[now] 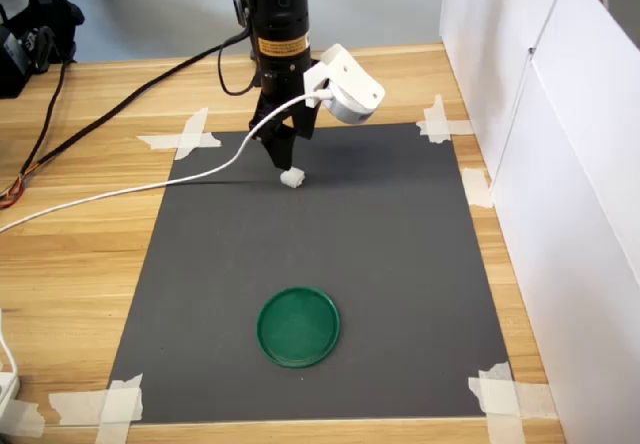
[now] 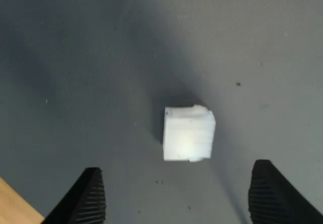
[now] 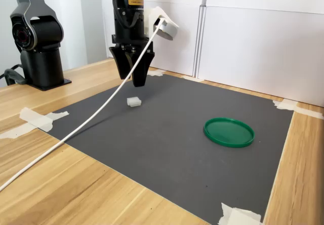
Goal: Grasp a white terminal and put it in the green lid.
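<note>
My gripper grabs the white terminal by its two straight, facing sides next, since its ends are stepped and uneven.
The white terminal (image 1: 292,177) is a tiny white block lying on the dark grey mat (image 1: 400,254), toward the mat's far edge in the first exterior view. My gripper (image 1: 282,159) hangs just above it, open, with nothing between its fingers. In the wrist view the terminal (image 2: 189,133) lies on the mat ahead of the two black ribbed fingertips (image 2: 88,199), roughly centred between them. The second exterior view shows the gripper (image 3: 131,80) a short way above the terminal (image 3: 133,101), not touching it. The green lid (image 1: 298,326) lies flat near the mat's front edge; this lid (image 3: 229,132) holds nothing.
White panels (image 1: 560,164) wall off the first exterior view's right. White tape pieces (image 1: 185,136) hold the mat's corners to the wooden table (image 1: 70,264). A white cable (image 1: 120,192) trails from the wrist camera across the mat. A black arm base (image 3: 38,47) stands at the second exterior view's left.
</note>
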